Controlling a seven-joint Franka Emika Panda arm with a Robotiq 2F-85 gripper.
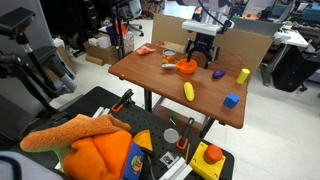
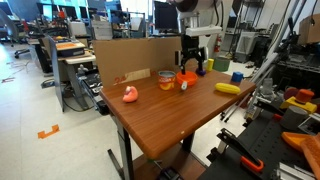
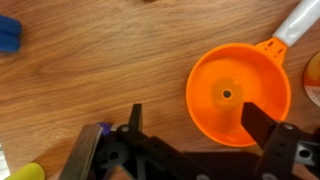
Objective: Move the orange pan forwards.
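Note:
The pan's near rim lies between my open fingers, and closing now would catch the pan's rim, so it is time to close on it.
The orange pan (image 3: 238, 95) is a small round shallow bowl with a pale handle pointing to the upper right in the wrist view. It sits on the wooden table near the back, seen in both exterior views (image 1: 187, 68) (image 2: 187, 78). My gripper (image 3: 192, 110) is open and hangs just above it. One finger is over the pan's inside and the other is over bare wood beside its rim. The gripper also shows in both exterior views (image 1: 202, 58) (image 2: 192, 66). It holds nothing.
On the table are a yellow corn cob toy (image 1: 188, 91), a blue block (image 1: 231, 100), a yellow piece (image 1: 243, 75), a purple piece (image 1: 218, 74), a flat orange-pink piece (image 1: 146, 49) and a small cup (image 2: 166, 79). A cardboard wall (image 2: 130, 55) lines the back edge. An orange cloth bundle (image 1: 95, 150) lies in front.

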